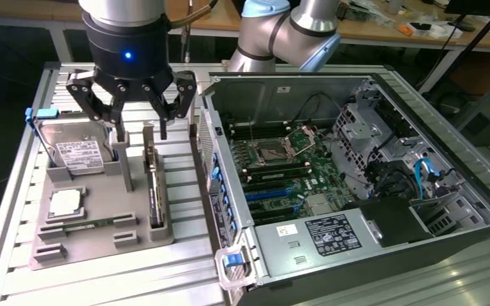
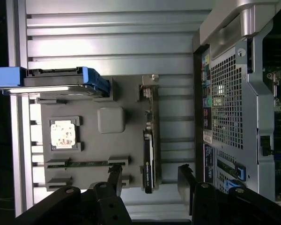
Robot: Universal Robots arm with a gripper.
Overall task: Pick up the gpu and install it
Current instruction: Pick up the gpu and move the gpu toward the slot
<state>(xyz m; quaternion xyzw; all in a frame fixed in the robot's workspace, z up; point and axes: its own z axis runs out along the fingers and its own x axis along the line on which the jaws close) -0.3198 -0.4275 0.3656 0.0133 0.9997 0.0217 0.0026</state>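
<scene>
My gripper takes hold of the GPU across its free upper edge (image 1: pixel 151 164) next, since the tray's slots hold the GPU's lower edge.
The gpu (image 1: pixel 153 186) stands on edge in a slot of the grey holder tray (image 1: pixel 100 247), a thin dark card with a silvery bracket at its far end. In the wrist view the gpu (image 2: pixel 149 151) runs as a narrow dark strip along the tray (image 2: pixel 131 101). My gripper (image 1: pixel 141 132) hangs open just above the card's far end, its black fingers spread to either side. The wrist view has the gripper (image 2: pixel 150 180) straddling the card's line, with nothing between the fingers (image 2: pixel 114 177).
The tray also holds a silver hard drive (image 1: pixel 79 153) in a blue frame, a CPU (image 1: pixel 64 203) and a green memory stick (image 1: pixel 83 223). The open computer case (image 1: pixel 339 185) lies close on the exterior view's right, motherboard exposed.
</scene>
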